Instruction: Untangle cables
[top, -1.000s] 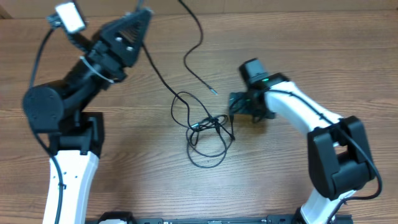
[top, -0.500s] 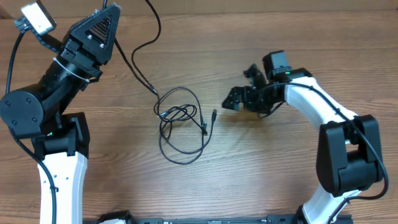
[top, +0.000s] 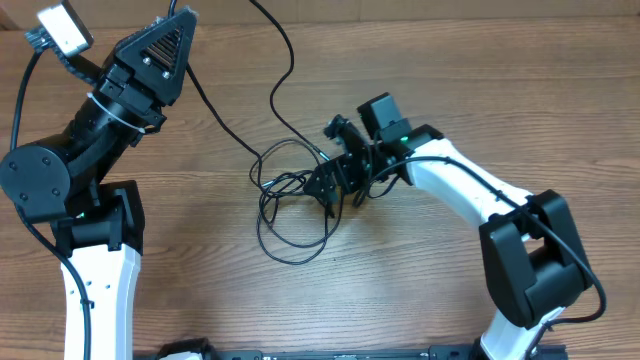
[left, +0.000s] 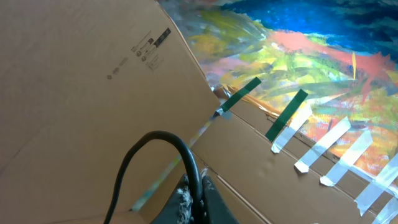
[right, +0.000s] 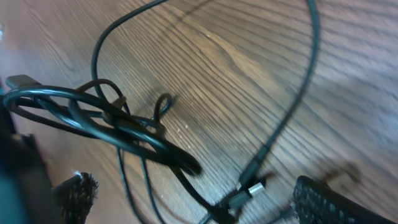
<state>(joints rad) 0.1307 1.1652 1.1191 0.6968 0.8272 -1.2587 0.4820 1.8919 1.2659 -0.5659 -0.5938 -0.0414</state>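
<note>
My right gripper is going to pick up a piece of cable (right: 206, 203) next, on the side of the tangle away from my left gripper, to pull the cables apart.
The cables (top: 290, 205) lie in a black tangle of loops at the middle of the wooden table. One strand (top: 285, 60) rises from the tangle toward the top edge. My left gripper (top: 185, 14) is raised at the far left, and in the left wrist view it (left: 196, 200) is shut on a black cable (left: 186, 155). My right gripper (top: 332, 160) hangs open over the tangle's right side. In the right wrist view its fingers (right: 78, 196) straddle the loops (right: 118, 121) and a silver-tipped plug (right: 252, 186).
The wooden table (top: 450, 300) stretches around the tangle. Cardboard (left: 74, 81) with green and white tape strips and a painted sheet (left: 311, 50) fills the left wrist view. Thicker arm wiring (top: 40, 90) hangs by the left arm.
My right gripper has moved left and now hangs open over the tangle. The raised strand swung right. My left arm drew the cables left earlier and has since held still.
</note>
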